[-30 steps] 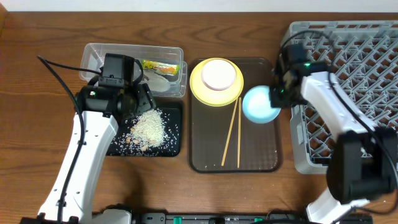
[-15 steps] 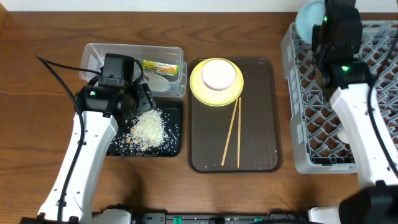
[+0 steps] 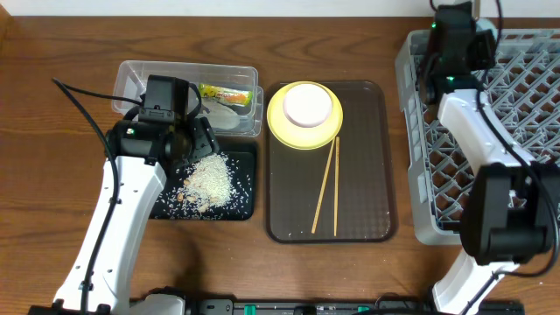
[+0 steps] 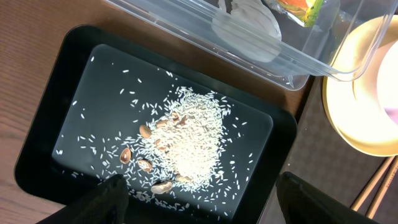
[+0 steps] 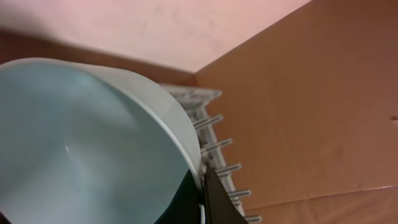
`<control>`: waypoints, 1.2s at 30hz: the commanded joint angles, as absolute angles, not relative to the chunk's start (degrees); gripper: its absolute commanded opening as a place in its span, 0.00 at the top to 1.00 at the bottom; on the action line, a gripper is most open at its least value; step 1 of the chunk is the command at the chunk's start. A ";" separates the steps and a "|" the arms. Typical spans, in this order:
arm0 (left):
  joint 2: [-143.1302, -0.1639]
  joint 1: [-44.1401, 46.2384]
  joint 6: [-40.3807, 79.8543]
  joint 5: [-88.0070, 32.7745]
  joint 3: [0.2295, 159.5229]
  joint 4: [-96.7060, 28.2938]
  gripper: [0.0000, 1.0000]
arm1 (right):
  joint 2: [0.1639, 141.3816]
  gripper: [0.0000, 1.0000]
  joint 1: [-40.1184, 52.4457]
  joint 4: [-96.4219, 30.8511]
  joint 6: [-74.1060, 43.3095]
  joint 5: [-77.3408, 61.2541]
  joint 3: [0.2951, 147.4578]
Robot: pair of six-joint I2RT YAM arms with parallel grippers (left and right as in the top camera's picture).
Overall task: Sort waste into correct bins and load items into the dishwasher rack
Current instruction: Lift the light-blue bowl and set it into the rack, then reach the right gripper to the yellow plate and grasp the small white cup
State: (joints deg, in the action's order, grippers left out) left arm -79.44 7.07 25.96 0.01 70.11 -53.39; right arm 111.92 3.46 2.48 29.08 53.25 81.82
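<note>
The robot's right gripper needs to keep holding the light-blue bowl [image 5: 81, 143] and lower it about 6 cm first, until the bowl stands between the grey rack's wires, because its rim [image 5: 155, 103] shows over the rack's far edge. Only then should it let go.
My left gripper [image 4: 205, 205] is open and empty, just above the black tray [image 4: 283, 134] that holds the loose rice [image 4: 193, 140] and a few nuts. In the overhead view it [image 3: 188, 144] sits over that tray [image 3: 245, 208]. The clear tub [image 3: 140, 74] holds the green wrapper [image 3: 223, 91] and the crumpled clear wrapper [image 3: 229, 110]. My right gripper [image 5: 202, 199] is shut on the rim of the light-blue bowl [image 5: 81, 143], beside the grey rack's pegs [image 5: 214, 121]. Overhead, the right gripper [image 3: 451, 39] is over the rack's [image 3: 516, 114] far left corner, and the bowl is hidden there. The small white cup is not visible.
The dark-brown serving tray [image 3: 367, 210] holds the yellow plate [image 3: 278, 129] with the white bowl [image 3: 304, 105] on it, and two chopsticks [image 3: 328, 188] lying lengthwise. The tub's wall [image 4: 186, 31] and the plate's edge [image 4: 348, 124] border the black tray.
My right arm has carried the light-blue bowl from the serving tray up to the rack's far left corner; the bowl no longer shows overhead. The left arm has not moved.
</note>
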 commanded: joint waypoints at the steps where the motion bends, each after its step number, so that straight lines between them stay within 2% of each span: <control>1: -79.09 6.81 26.72 0.67 70.61 -53.52 0.21 | 114.06 0.99 3.05 2.66 28.49 57.17 81.76; 10: -79.09 6.81 26.72 0.67 70.63 -53.49 0.21 | 114.80 0.99 5.43 -5.28 19.59 57.21 81.73; 16: -79.09 6.81 26.72 0.67 70.63 -53.49 0.21 | 112.44 0.99 7.51 -16.14 8.14 55.57 81.76; 17: -79.09 6.81 26.72 0.67 70.63 -53.52 0.21 | 111.50 0.96 7.73 -18.06 6.66 54.39 81.76; 19: -79.09 6.81 26.72 0.67 70.63 -53.49 0.21 | 109.47 0.79 8.27 -21.78 5.76 50.24 81.76; 20: -79.09 6.81 26.72 0.67 70.63 -53.49 0.21 | 108.20 0.61 8.54 -23.44 5.72 47.88 81.76; 21: -79.09 6.81 26.72 0.67 70.63 -53.49 0.21 | 107.11 0.50 8.75 -24.75 5.72 45.95 81.76; 22: -79.09 6.81 26.72 0.67 70.63 -53.49 0.21 | 105.73 0.44 9.08 -26.11 5.65 43.86 81.76; 24: -79.09 6.81 26.72 0.67 70.61 -53.52 0.21 | 102.72 0.40 9.93 -28.01 5.56 38.63 81.76; 28: -79.09 6.81 26.72 0.67 70.61 -53.52 0.21 | 98.10 0.40 12.16 -29.34 2.11 21.69 81.76; 32: -79.09 6.81 26.72 0.67 70.61 -53.52 0.21 | 97.21 0.47 14.37 -29.41 -4.69 0.93 81.73; 34: -79.09 6.83 26.72 0.67 70.61 -53.52 0.21 | 98.54 0.51 15.55 -29.32 -9.91 -2.92 81.73; 36: -79.09 6.83 26.72 0.67 70.61 -53.52 0.21 | 100.38 0.51 16.73 -29.30 -12.82 -3.05 81.73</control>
State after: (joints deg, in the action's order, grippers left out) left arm -79.44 7.07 25.96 0.01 70.11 -53.39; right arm 97.30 14.98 -29.08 -4.16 7.51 81.65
